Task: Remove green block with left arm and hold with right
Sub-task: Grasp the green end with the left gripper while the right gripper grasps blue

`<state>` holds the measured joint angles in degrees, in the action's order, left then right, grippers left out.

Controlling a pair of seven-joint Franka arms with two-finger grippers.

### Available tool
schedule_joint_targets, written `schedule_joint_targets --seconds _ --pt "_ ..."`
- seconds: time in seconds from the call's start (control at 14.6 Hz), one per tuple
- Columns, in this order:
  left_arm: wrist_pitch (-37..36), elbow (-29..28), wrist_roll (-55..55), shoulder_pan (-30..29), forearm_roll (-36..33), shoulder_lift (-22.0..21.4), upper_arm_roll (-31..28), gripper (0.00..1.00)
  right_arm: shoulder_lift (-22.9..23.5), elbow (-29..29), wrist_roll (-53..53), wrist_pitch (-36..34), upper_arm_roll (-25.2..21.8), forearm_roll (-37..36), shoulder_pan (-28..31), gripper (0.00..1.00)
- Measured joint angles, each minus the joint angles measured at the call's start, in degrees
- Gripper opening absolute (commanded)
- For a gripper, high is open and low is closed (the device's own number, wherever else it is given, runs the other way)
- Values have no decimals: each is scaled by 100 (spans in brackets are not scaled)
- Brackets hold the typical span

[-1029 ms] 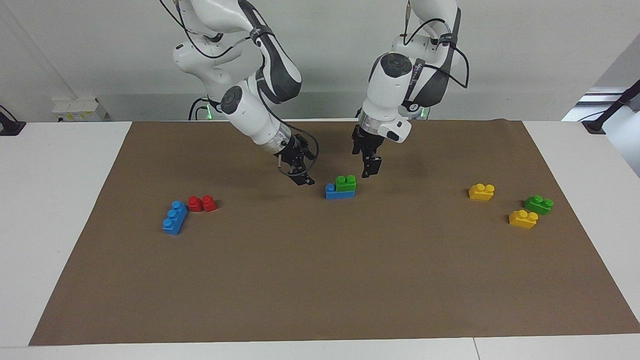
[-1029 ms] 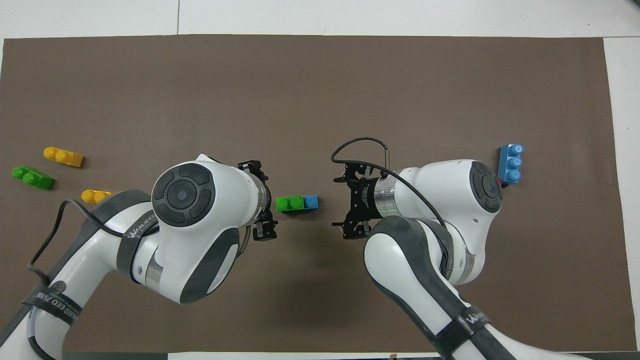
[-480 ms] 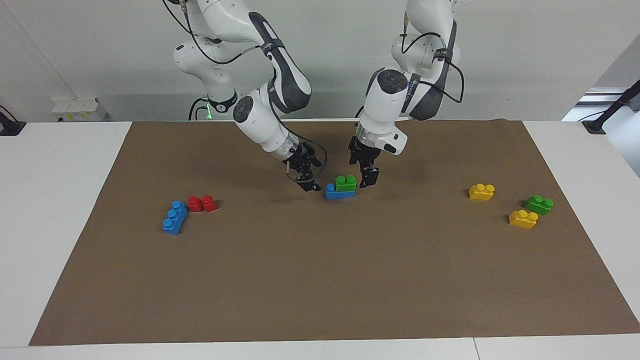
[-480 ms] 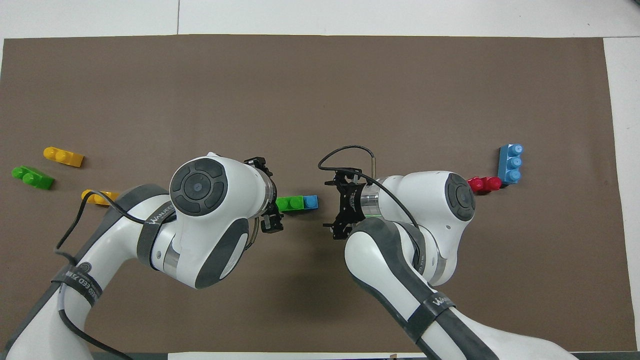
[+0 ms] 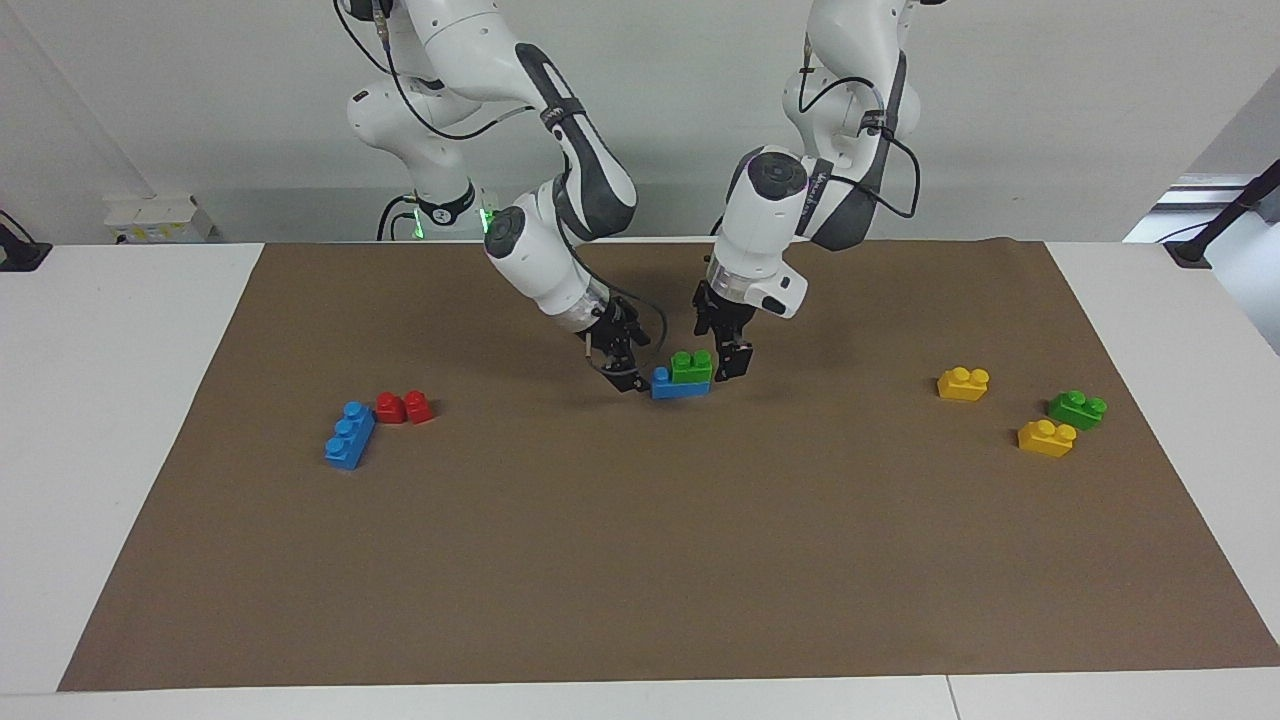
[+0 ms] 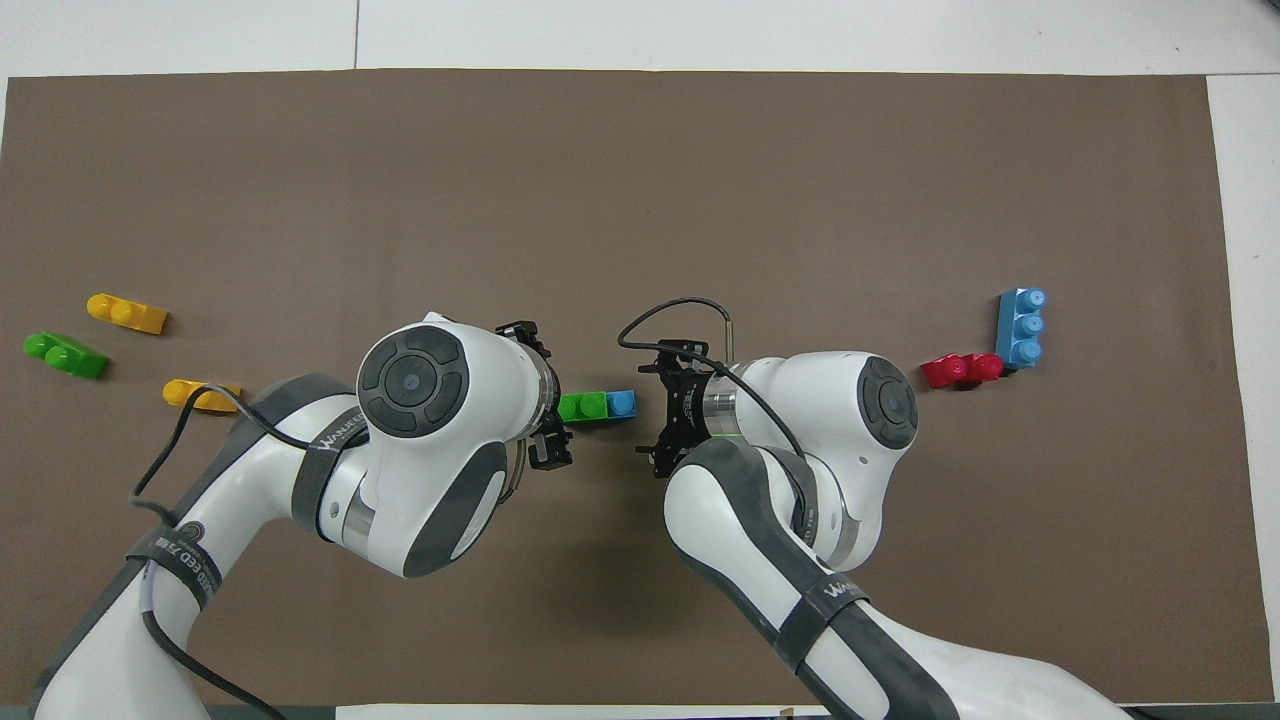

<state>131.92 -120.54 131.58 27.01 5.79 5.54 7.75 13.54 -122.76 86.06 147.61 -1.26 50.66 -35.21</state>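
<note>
The left gripper will pull the green block off the blue brick (image 6: pixel 621 404) next, so it will grab the block by its studded body (image 6: pixel 583 407).
The bright green block (image 5: pixel 691 366) sits stacked on a three-stud blue brick (image 5: pixel 672 387) mid-table; the overhead view shows the green block (image 6: pixel 583 405) and the blue brick's bare end stud (image 6: pixel 622 403). My left gripper (image 5: pixel 733 362) is open and low beside the green block's end toward the left arm's end of the table; it also shows in the overhead view (image 6: pixel 546 400). My right gripper (image 5: pixel 628 375) is open and low beside the blue brick's bare end; it also shows in the overhead view (image 6: pixel 662 412). Neither holds anything.
A darker green brick (image 5: pixel 1077 409) and two yellow bricks (image 5: pixel 963 383) (image 5: pixel 1046 438) lie toward the left arm's end of the table. A second blue brick (image 5: pixel 349 435) and a red brick (image 5: pixel 404 407) lie toward the right arm's end. All rest on a brown mat (image 5: pixel 640 560).
Both grippers have come down and closed in on the green-on-blue stack from its two ends. The bricks have not moved.
</note>
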Motion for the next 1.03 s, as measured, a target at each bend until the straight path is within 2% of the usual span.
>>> schedule_joint_targets --seconds 0.69,1.03 --pt "273 -172 98 145 -14 163 -3 100 320 182 -257 196 -4 28 -9 95" --pt "310 -174 224 224 -143 255 -6 100 494 202 -318 471 0 308 -286 95"
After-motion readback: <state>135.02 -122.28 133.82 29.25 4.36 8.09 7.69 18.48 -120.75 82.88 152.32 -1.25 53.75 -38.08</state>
